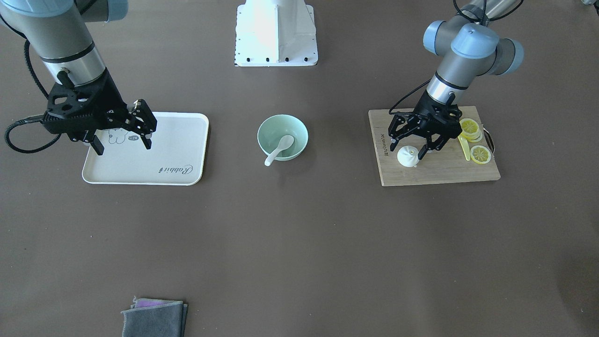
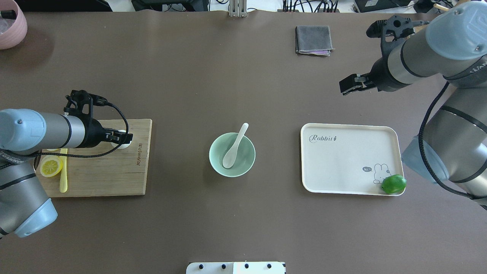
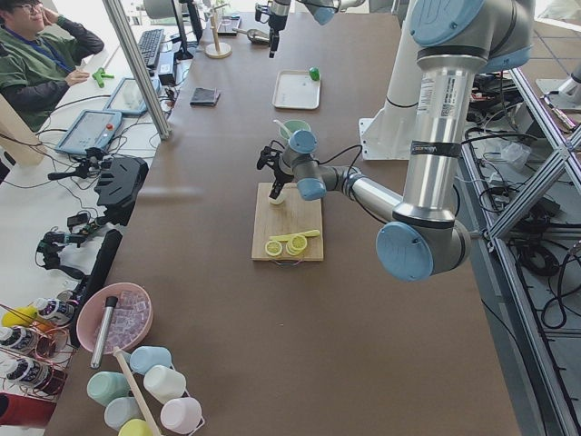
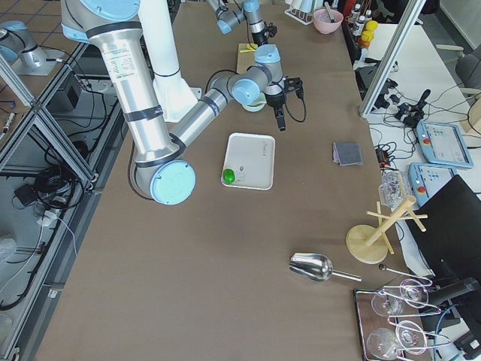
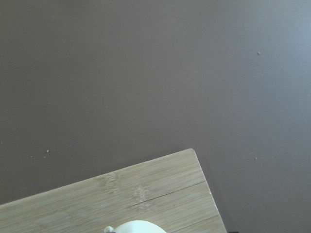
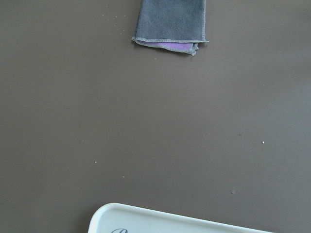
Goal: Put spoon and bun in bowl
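The left gripper grabs the white bun by its pleated top [image 1: 408, 152] next, to put the bun with the spoon in the mint-green bowl [image 1: 282, 138].
The mint-green bowl [image 2: 218, 161] stands at the table's middle, also in the front view [image 1: 273, 127]. The white spoon [image 2: 234, 147] lies in it, scoop down, handle resting over the rim [image 1: 279, 149]. The white pleated bun [image 1: 407, 157] sits on the wooden cutting board [image 1: 435, 171]. My left gripper [image 1: 407, 147] is open, low over the board, with a finger on either side of the bun. The left wrist view shows only the bun's top [image 5: 138, 226]. My right gripper [image 1: 123, 145] is open and empty, held above the bare table between the cream tray [image 1: 168, 145] and the grey cloth.
Lemon slices [image 2: 51, 166] and a pale-yellow knife [image 2: 63, 179] lie on the board's other end. A green lime [image 2: 393, 183] sits in the tray's corner. A folded grey cloth [image 2: 313, 40] lies at the far side. A pink bowl [image 2: 11, 23] stands at the far left corner.
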Robot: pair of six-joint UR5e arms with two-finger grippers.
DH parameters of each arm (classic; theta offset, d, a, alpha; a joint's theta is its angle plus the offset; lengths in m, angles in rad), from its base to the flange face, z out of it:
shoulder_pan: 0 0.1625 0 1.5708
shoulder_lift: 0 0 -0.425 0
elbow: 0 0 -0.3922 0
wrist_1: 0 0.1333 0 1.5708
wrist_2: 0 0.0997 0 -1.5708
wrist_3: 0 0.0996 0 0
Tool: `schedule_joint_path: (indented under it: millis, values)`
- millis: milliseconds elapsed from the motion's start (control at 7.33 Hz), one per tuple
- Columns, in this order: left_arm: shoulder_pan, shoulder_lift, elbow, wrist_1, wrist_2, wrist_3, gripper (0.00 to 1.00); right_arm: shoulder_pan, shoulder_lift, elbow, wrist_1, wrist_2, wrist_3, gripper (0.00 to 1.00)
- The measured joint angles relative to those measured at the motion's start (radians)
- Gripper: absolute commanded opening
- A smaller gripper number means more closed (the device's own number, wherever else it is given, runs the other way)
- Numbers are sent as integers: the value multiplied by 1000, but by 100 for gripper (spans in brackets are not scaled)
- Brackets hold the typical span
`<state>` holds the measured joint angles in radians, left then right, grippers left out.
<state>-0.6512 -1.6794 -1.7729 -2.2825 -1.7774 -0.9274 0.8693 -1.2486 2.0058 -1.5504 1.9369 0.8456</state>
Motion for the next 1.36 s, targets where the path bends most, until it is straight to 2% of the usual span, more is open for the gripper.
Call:
schedule_joint_path:
  millis: [136, 818, 1091, 1364]
  values:
    - [0, 5, 2, 0, 1, 1, 0, 2, -10, 1, 2, 1, -2, 100]
    - [1, -12, -26, 0, 44, -19, 0, 8, -17, 4, 4, -1, -5, 100]
    - [9, -88, -39, 1, 56, -110, 0, 43, -34, 1, 1, 25, -72, 100]
    - [66, -173, -38, 6, 101, -214, 0, 126, -79, -9, 0, 104, -219, 100]
